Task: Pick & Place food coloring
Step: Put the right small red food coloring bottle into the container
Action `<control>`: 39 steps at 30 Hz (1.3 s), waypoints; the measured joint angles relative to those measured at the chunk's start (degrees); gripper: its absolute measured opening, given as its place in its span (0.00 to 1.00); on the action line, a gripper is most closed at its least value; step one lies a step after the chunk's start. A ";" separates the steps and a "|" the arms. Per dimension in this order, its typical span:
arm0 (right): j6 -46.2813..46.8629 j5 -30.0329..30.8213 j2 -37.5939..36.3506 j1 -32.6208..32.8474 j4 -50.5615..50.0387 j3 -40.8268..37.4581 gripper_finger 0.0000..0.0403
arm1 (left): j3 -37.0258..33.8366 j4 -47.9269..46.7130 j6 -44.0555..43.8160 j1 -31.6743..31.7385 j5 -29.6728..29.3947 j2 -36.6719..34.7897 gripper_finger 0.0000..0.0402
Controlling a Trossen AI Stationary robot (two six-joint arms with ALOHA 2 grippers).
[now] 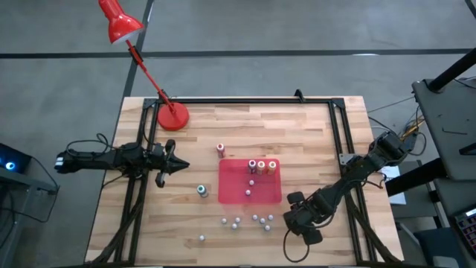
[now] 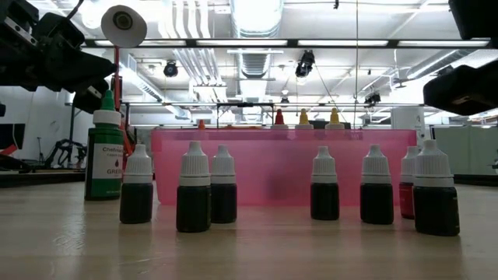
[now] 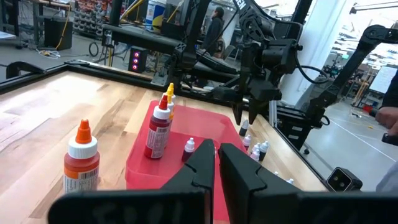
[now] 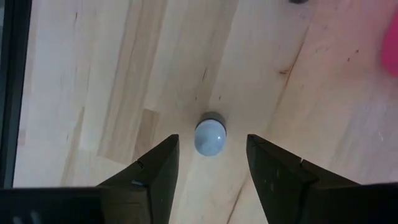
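My right gripper closes on the small bottle next, since both fingers are on either side of the white cap (image 4: 210,138), at the cap's depth.
Three food coloring bottles (image 1: 262,166) stand upright on a flat red tray (image 1: 249,192) at the table's middle. An orange-red one (image 1: 220,149) stands just beyond the tray's far left corner, and a green one (image 1: 201,190) to its left. Several tiny dark bottles with white caps (image 1: 255,219) stand on the wood near the tray's front edge. My right gripper (image 4: 211,149) points down, open, over one of them (image 4: 210,137), a finger on either side and neither touching. My left gripper (image 3: 217,152) is shut and level at the table's left (image 1: 183,165).
A red desk lamp stands on its round base (image 1: 172,117) at the far left. Black frame rails (image 1: 336,134) run along the table's edges. One small bottle (image 1: 202,238) stands alone near the front edge. People show in the room beyond the table (image 3: 217,25).
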 joint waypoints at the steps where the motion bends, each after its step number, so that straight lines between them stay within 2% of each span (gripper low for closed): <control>1: 0.02 0.15 0.00 0.00 0.14 0.00 0.45 | 0.00 0.00 0.00 0.00 0.00 0.00 0.00; 24: -0.42 -0.14 0.00 0.00 2.96 -1.07 0.43 | -0.01 0.00 -0.02 -0.02 0.02 0.00 0.00; 39: -1.05 -0.26 0.00 0.00 3.45 -1.68 0.18 | -0.01 0.00 -0.01 -0.02 0.02 0.00 0.00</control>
